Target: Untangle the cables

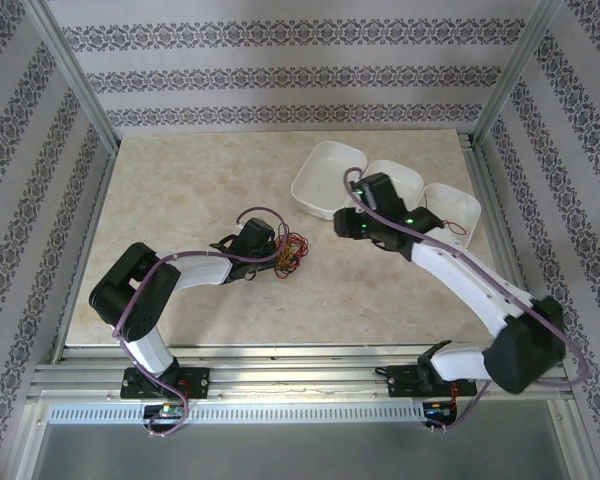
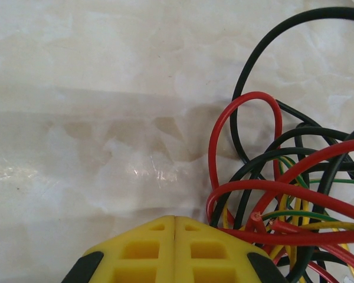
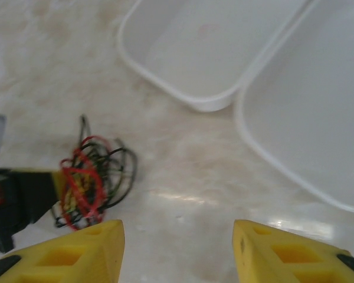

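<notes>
Next, my right gripper grabs the red wire by its exposed loop, leaving other colours free, to untangle it alone.
The cables lie in one tangle of red, black, yellow and green wire on the marble table, left of centre. My left gripper rests at the tangle's left edge. In the left wrist view it is shut, yellow pads pressed together with nothing visible between them, and the cables loop just right of its tips. My right gripper hovers to the right of the tangle, near the trays. Its jaws stand open and empty, with the cables ahead to the left.
Three white trays stand at the back right: the left tray, the middle tray and the right tray. A thin red wire lies in the right one. Metal frame posts border the table.
</notes>
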